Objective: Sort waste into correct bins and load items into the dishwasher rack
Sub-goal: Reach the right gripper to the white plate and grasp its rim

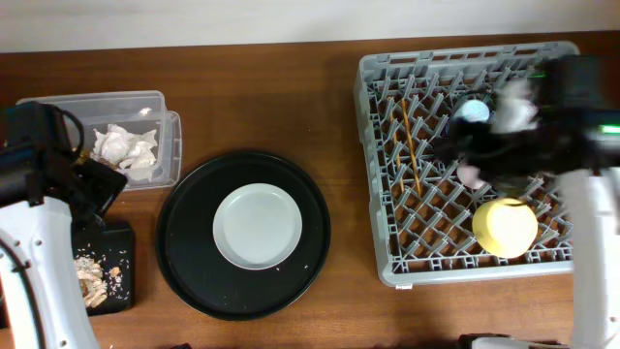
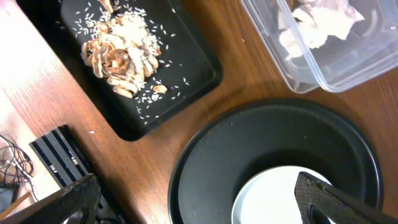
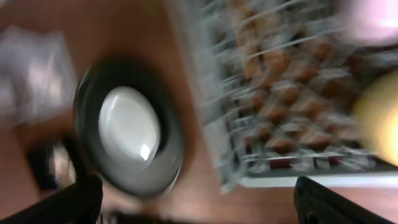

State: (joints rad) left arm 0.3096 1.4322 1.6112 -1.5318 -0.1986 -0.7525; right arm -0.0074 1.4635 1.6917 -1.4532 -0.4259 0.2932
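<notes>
The grey-white plate's rim [image 1: 299,227] [image 3: 157,129] has a side that faces the rack. My right gripper will grab it there next, so the plate's opposite edge stays free to slot upright.
White tissues [image 1: 126,147] lie in the clear box [image 1: 163,107]. Beige crumbs [image 1: 94,276] sit in the shallow black tray [image 1: 121,242]. The grey-white plate [image 1: 257,226] rests on a round black tray. My left gripper [image 2: 199,208] hangs open and empty between the box and the shallow tray. The grey rack [image 1: 387,194] holds chopsticks [image 1: 411,145], a light-blue cup [image 1: 472,111], a partly hidden pink cup [image 1: 472,176] and an upturned yellow bowl [image 1: 505,227]. My right gripper [image 3: 199,208] is open and empty above the rack, its view blurred.
The round black tray [image 1: 189,242] fills the table's middle, between the bins and the rack. Bare wood shows along the back edge and between the round tray and the rack. The right arm [image 1: 591,223] rises at the rack's right side.
</notes>
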